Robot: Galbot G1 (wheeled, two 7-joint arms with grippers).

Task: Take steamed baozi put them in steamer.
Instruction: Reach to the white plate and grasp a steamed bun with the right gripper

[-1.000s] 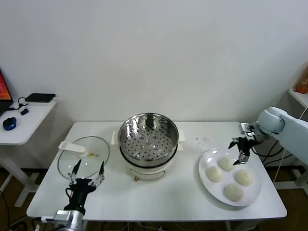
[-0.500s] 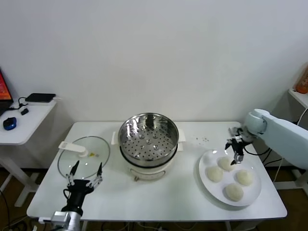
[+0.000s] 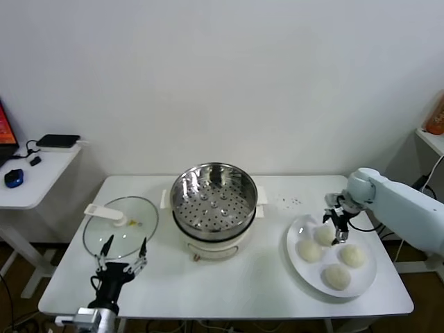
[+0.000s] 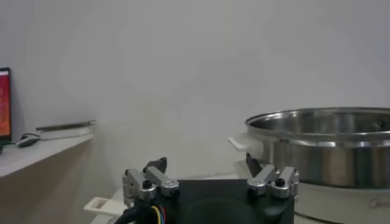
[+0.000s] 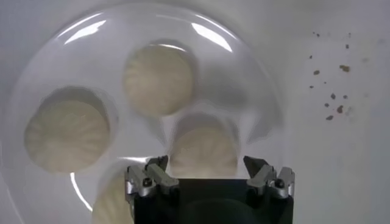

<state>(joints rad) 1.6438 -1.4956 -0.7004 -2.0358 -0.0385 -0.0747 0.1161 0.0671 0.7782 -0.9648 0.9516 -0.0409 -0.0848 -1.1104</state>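
The rearmost baozi is between my right gripper's fingers in the right wrist view, low over the white plate, so the gripper should close on it now.
Several white steamed baozi lie on a white plate at the table's right. My right gripper hangs open just above the rearmost baozi. In the right wrist view that baozi lies between the spread fingers of this gripper, apart from them. Three more baozi rest farther along the plate. The steel steamer stands mid-table on its white pot base with nothing in it. My left gripper waits open and empty near the front left edge, and the steamer shows beyond it.
A flat glass lid lies left of the steamer, just behind my left gripper. Dark crumbs dot the table between steamer and plate. A small side table with a mouse and a black box stands at the far left.
My right gripper has moved left from the plate's right rear edge to above the rearmost baozi, staying open. The left gripper has shifted only slightly.
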